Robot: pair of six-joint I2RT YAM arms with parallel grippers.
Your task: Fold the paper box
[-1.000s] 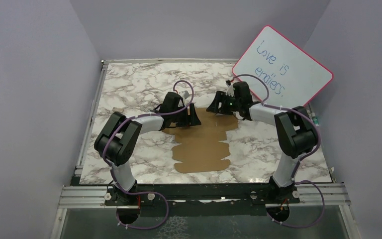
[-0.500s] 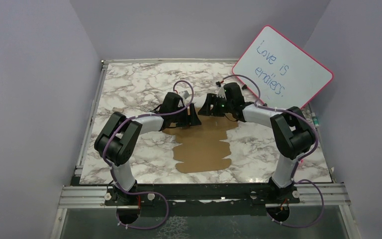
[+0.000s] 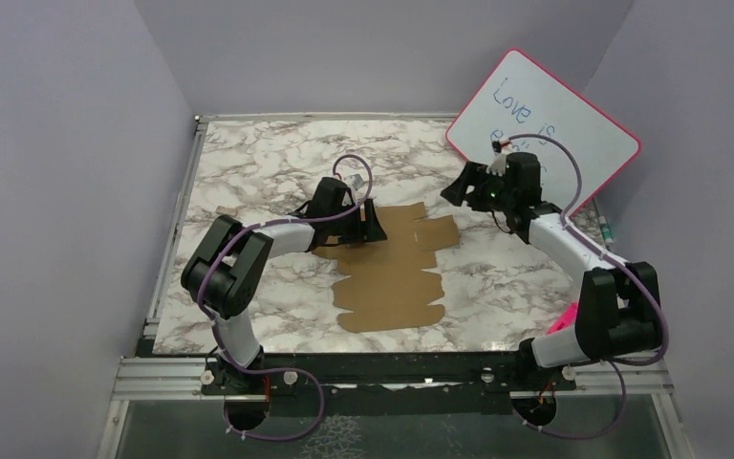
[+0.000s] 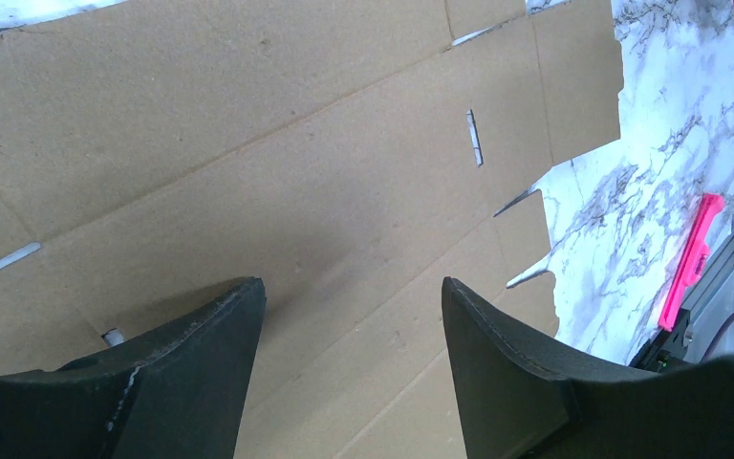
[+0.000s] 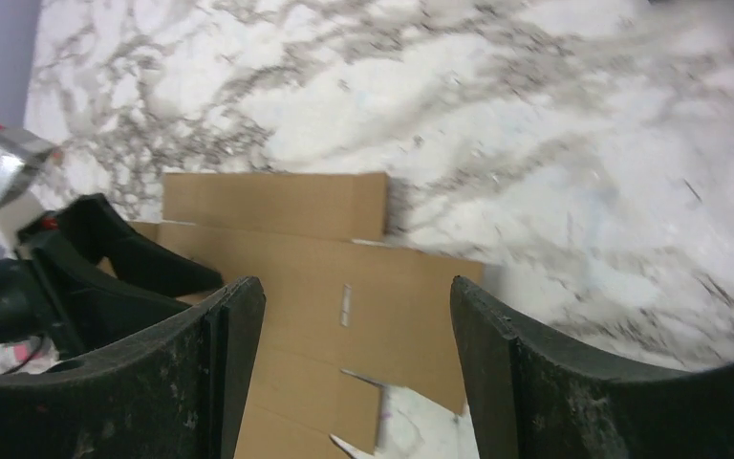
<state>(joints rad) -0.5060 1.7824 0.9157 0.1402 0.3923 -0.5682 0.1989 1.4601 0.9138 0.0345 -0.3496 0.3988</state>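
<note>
My right gripper is going to grab the paper box's side flap facing the whiteboard [image 3: 454, 230] by its outer edge next, to fold it inward.
The paper box is a flat brown die-cut cardboard sheet [image 3: 392, 273] lying on the marble table, with flaps and notches along its right side. My left gripper [image 3: 368, 228] is open over the sheet's far left part; in the left wrist view [image 4: 349, 287] the cardboard [image 4: 296, 143] fills the frame between the fingers. My right gripper [image 3: 459, 189] is open and empty, raised off to the right of the sheet's far right corner. In the right wrist view [image 5: 349, 287] the sheet's far flaps [image 5: 315, 253] and my left gripper [image 5: 105, 258] show below.
A whiteboard with a pink rim [image 3: 545, 124] leans at the back right, close behind the right arm. A pink tool [image 3: 562, 317] lies by the right arm's base and shows in the left wrist view [image 4: 693, 258]. A tiny tan scrap [image 3: 222, 211] lies at the left.
My right gripper has drawn back to the right and upward, away from the sheet's far edge. The far part of the sheet is now uncovered. The left arm has not moved.
</note>
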